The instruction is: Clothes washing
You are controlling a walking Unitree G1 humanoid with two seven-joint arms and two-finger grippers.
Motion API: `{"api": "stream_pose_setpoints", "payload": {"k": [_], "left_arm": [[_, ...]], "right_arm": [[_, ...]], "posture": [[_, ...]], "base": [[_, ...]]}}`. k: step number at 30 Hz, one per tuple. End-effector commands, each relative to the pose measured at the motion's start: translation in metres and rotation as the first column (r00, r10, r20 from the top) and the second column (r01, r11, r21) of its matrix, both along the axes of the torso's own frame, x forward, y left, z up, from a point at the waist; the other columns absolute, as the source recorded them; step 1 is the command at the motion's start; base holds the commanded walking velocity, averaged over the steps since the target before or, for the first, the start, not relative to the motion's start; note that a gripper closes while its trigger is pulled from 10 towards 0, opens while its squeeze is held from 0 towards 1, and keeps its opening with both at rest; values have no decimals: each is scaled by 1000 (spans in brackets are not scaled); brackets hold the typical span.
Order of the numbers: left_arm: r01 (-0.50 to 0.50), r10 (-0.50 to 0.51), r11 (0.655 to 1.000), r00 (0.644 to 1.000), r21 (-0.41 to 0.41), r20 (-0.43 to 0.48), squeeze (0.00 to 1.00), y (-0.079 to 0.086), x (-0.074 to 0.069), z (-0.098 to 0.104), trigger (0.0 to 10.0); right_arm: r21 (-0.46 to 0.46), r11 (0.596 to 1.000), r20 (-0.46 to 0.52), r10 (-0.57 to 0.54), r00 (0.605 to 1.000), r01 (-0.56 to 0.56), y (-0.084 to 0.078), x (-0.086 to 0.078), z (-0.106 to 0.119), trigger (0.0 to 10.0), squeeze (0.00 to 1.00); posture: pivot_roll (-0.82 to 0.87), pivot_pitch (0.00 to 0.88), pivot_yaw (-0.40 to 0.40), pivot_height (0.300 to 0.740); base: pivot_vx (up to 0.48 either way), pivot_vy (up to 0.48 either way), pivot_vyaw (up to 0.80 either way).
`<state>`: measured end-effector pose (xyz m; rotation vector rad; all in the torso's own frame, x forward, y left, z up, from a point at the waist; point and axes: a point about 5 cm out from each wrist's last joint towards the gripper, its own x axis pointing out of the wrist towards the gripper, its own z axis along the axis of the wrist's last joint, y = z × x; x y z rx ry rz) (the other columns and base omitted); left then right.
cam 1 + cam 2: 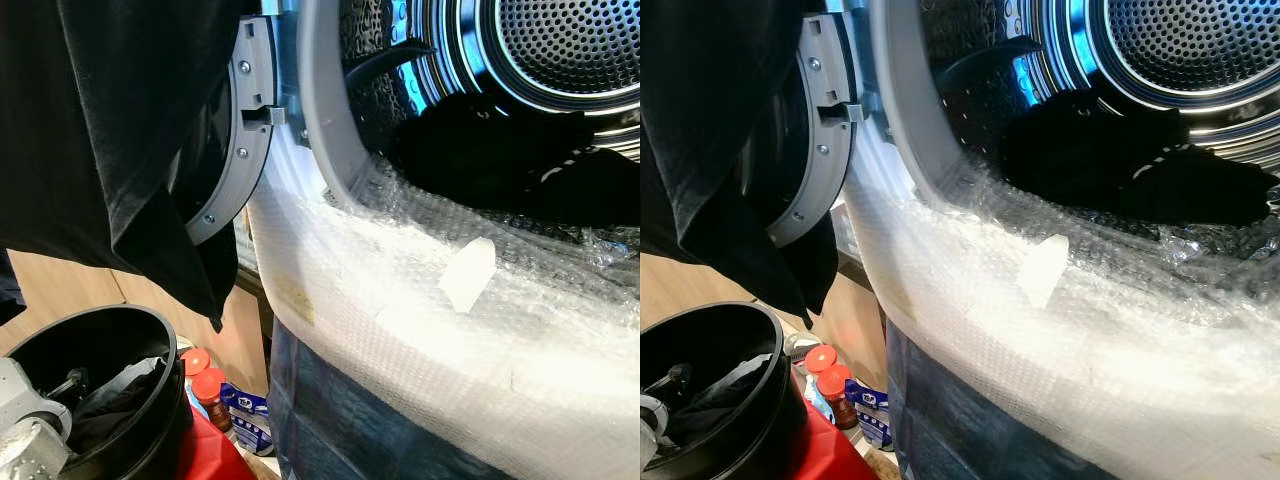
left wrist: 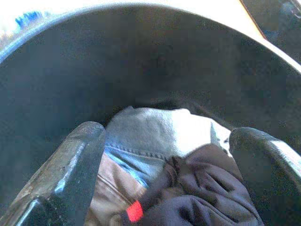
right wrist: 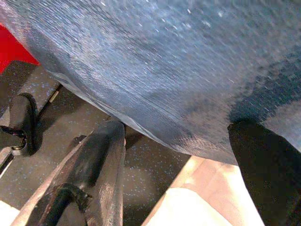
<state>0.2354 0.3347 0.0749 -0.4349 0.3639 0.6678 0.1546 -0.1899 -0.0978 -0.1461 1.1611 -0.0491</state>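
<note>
My left gripper grabs the garment's raised bunched fold [image 2: 204, 174] next, since the dark purple garment stands up while the denim lies flat beneath.
The washing machine's steel drum [image 1: 560, 50] stands open, with a heap of black clothes [image 1: 500, 160] lying in its mouth. A large black garment [image 1: 120, 150] hangs at the upper left in front of the grey door ring [image 1: 240, 150]. At the lower left stands a black bucket [image 1: 60, 345], and my left arm [image 1: 25, 440] reaches into it. My left gripper [image 2: 167, 136] is open just above the laundry in the bucket: a grey-white piece [image 2: 155, 129], denim [image 2: 127, 157] and a dark garment with a red tag [image 2: 197, 188]. My right gripper [image 3: 178, 129] is open, low under the machine's wrapped front.
Bubble wrap [image 1: 400, 320] covers the machine's front below the drum opening. Two red-capped bottles [image 1: 205, 385], a blue packet [image 1: 245, 410] and a red object [image 1: 205, 450] sit on the floor between bucket and machine. Dark speckled floor [image 3: 155, 169] lies beneath the right gripper.
</note>
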Motion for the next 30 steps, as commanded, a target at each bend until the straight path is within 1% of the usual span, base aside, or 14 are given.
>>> {"api": "stream_pose_setpoints", "payload": {"k": [1, 2, 4, 5, 6, 8, 13, 15, 18, 20, 23, 25, 27, 30], "left_arm": [[10, -10, 999, 1000, -36, -5, 1000, 2, 0, 1, 10000], [27, -28, 999, 1000, -37, -9, 1000, 2, 1, 2, 10000], [33, -33, 999, 999, -38, -11, 1000, 2, 1, 2, 10000], [46, -46, 997, 999, -67, 0, 1000, 2, 2, 3, 10000], [46, -46, 997, 999, -67, 0, 1000, 2, 2, 3, 10000], [129, -127, 984, 992, -126, 26, 1000, -2, 6, 7, 10000], [124, -124, 984, 992, -128, 7, 1000, 4, 6, 7, 10000], [191, -194, 973, 981, -129, -9, 1000, 3, 8, 8, 10000], [188, -191, 972, 982, -139, -11, 1000, 2, 9, 8, 10000], [197, -201, 966, 980, -166, -11, 1000, 2, 10, 6, 10000], [250, -265, 952, 962, -175, -65, 1000, -1, 8, -3, 10000], [249, -269, 953, 958, -175, -102, 1000, -1, 4, -8, 10000], [243, -266, 954, 956, -178, -125, 1000, -2, 0, -14, 10000], [238, -270, 949, 952, -208, -144, 1000, -5, -2, -24, 10000]], "right_arm": [[4, 1000, 5, 26, 1000, -26, 3, 2, 0, 10000, 0], [1, 999, 6, 32, 999, -32, 4, 3, 1, 10000, 0], [0, 999, 7, 33, 999, -33, 4, 3, 1, 10000, 0], [0, 999, 8, 39, 999, -39, 4, 4, 1, 10000, 0], [0, 999, 8, 39, 999, -39, 4, 4, 1, 10000, 0], [-1, 999, 8, 50, 999, -50, 4, 5, 1, 10000, 0], [-8, 995, 1, 101, 995, -100, 6, 5, 1, 10000, 0], [0, 995, 6, 98, 995, -98, 7, 7, 2, 10000, 0], [2, 995, 9, 104, 995, -104, 8, 9, 3, 10000, 0], [14, 993, 9, 116, 993, -117, 9, 10, 3, 10000, 0], [21, 986, 2, 163, 987, -163, 11, 10, 3, 10000, 0], [18, 980, 1, 199, 980, -199, 12, 10, 3, 10000, 0], [18, 980, -3, 199, 980, -199, 11, 9, 2, 10000, 0], [44, 977, -21, 211, 977, -210, 11, 5, 1, 10000, 0]], "posture": [[60, 4, 1, 740], [60, 4, 1, 740], [60, 4, 1, 740], [59, 8, -3, 740], [59, 8, -3, 740], [68, 5, -11, 740], [64, 4, -11, 740], [60, 2, -15, 740], [59, 0, -14, 740], [58, 0, -13, 740], [59, 0, -10, 740], [51, 0, 1, 740], [52, 0, 4, 740], [48, 0, 8, 740]], "base": [[0, 0, 0], [0, 0, 0], [0, 0, 0], [0, 0, 0], [0, 0, 0], [0, 0, 0], [0, 0, 0], [0, 0, 0], [0, 0, 0], [0, 0, 0], [0, 0, 0], [0, 0, 0], [0, 0, 0], [0, 0, 0]]}}
